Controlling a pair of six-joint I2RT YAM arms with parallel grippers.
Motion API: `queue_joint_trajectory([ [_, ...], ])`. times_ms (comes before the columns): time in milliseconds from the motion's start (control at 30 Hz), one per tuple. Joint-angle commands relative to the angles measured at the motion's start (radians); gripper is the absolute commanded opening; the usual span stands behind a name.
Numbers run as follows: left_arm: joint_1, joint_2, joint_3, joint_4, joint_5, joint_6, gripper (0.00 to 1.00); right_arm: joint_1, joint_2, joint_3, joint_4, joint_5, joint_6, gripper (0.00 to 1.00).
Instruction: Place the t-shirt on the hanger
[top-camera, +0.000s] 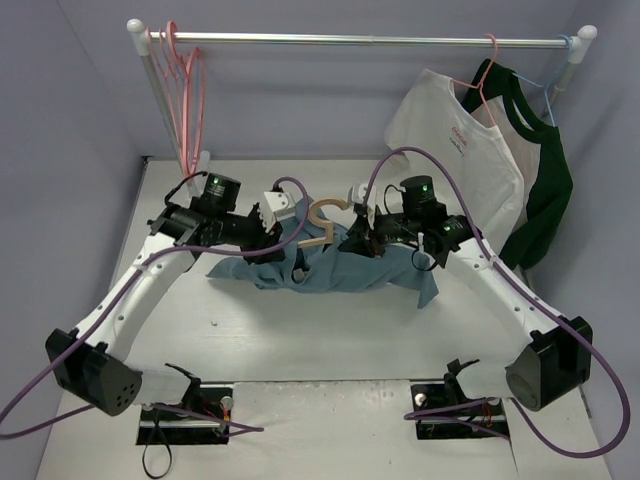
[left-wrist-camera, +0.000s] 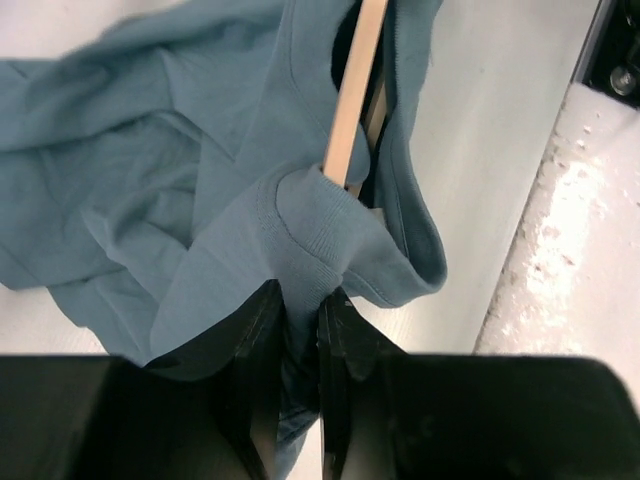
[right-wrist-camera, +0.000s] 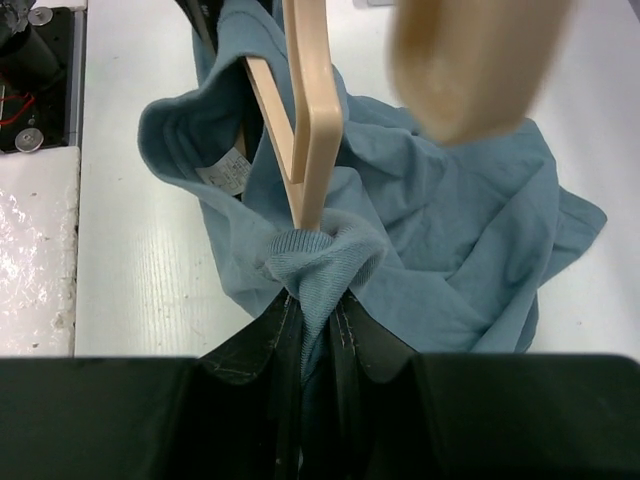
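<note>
The t-shirt would rise with the hanger in its neck if I lifted my left gripper now, because my left gripper pinches the collar at the hanger's arm (top-camera: 280, 250) (left-wrist-camera: 316, 284).
The teal-blue t-shirt (top-camera: 330, 270) hangs bunched over the table's middle, held up between both arms. The tan hanger (top-camera: 322, 228) sticks out of its neck opening, hook upward. My left gripper (top-camera: 285, 225) is shut on the ribbed collar (left-wrist-camera: 300, 235) beside the hanger's thin arm (left-wrist-camera: 352, 95). My right gripper (top-camera: 362, 237) is shut on the collar's other side (right-wrist-camera: 320, 262), right at the hanger's shoulder (right-wrist-camera: 312, 130). The shirt's label (right-wrist-camera: 224, 176) shows inside the neck. The blurred hook (right-wrist-camera: 470, 60) looms near the right wrist camera.
A clothes rail (top-camera: 360, 40) spans the back. Pink hangers (top-camera: 185, 90) hang at its left. A white t-shirt (top-camera: 460, 150) and a dark green and white shirt (top-camera: 540, 180) hang at its right, close to my right arm. Two black fixtures (top-camera: 185, 410) sit at the near edge.
</note>
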Motion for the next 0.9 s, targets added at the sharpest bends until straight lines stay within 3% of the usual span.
queue_joint_trajectory([
  [0,-0.006,-0.122,-0.033,0.2,0.014,-0.079,0.0,-0.034,-0.012,0.063,0.026,0.025,-0.005,0.09],
  [100,-0.006,-0.166,-0.053,0.241,0.009,-0.093,0.0,-0.045,-0.029,0.067,0.018,0.079,0.002,0.3],
  [167,-0.006,-0.182,-0.053,0.243,0.002,-0.095,0.0,-0.051,-0.038,0.073,0.007,0.116,0.002,0.36],
  [400,-0.006,-0.235,-0.036,0.267,-0.041,-0.116,0.0,-0.091,-0.08,0.096,0.016,0.32,0.06,0.41],
  [600,-0.006,-0.278,0.002,0.357,-0.124,-0.191,0.0,-0.093,-0.216,0.11,0.125,0.423,0.153,0.56],
  [667,-0.006,-0.278,0.043,0.376,-0.176,-0.225,0.0,-0.093,-0.262,0.118,0.145,0.484,0.192,0.64],
  [867,-0.006,-0.229,0.253,0.444,-0.276,-0.331,0.0,-0.093,-0.339,0.147,0.174,0.577,0.262,0.71],
])
